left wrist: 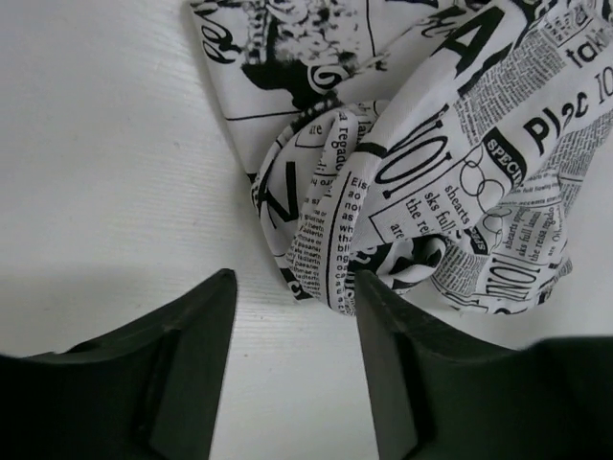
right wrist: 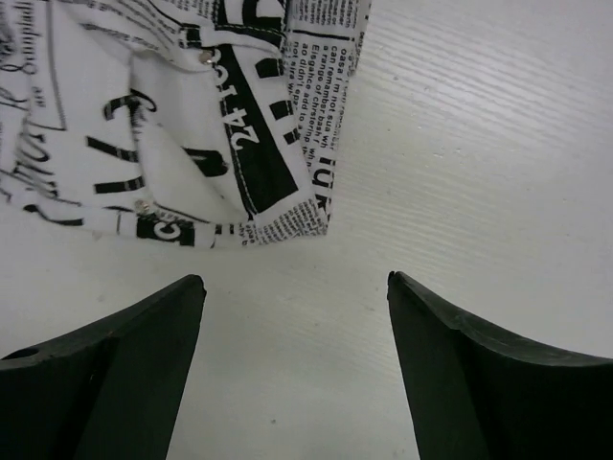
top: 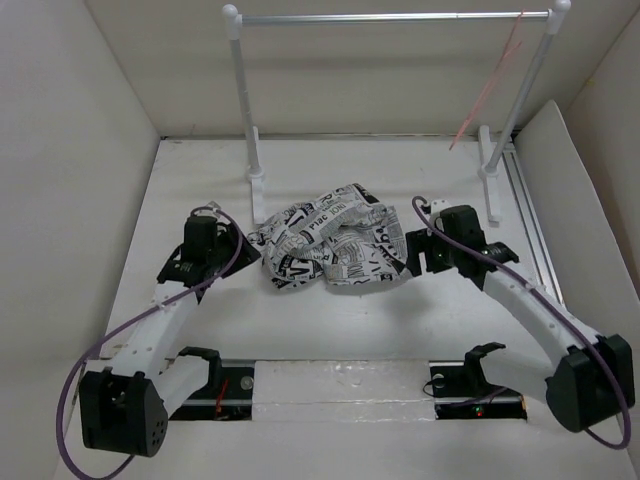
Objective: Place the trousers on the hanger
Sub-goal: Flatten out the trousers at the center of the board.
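Note:
My right gripper will next grab the corner of the trousers just ahead of it, to pull the crumpled heap open, so the trousers can go on the hanger (top: 490, 85).
The trousers (top: 330, 240), white with black newspaper print, lie crumpled on the table between my two grippers. My left gripper (top: 243, 246) is open at the heap's left edge; in the left wrist view its gripper (left wrist: 295, 278) has a fold of the trousers (left wrist: 402, 163) just ahead and touching the right finger (left wrist: 383, 355). My right gripper (top: 408, 252) is open at the heap's right edge; in the right wrist view the gripper (right wrist: 295, 280) is empty, with a trouser corner (right wrist: 211, 125) just ahead. The thin pink hanger (top: 490, 85) hangs from the crossbar's right end.
A rack with white posts (top: 243, 110) and a silver crossbar (top: 390, 17) stands at the back. White walls (top: 70, 150) enclose the table. A rail (top: 530, 220) runs along the right side. Arm bases (top: 350, 385) sit at the near edge.

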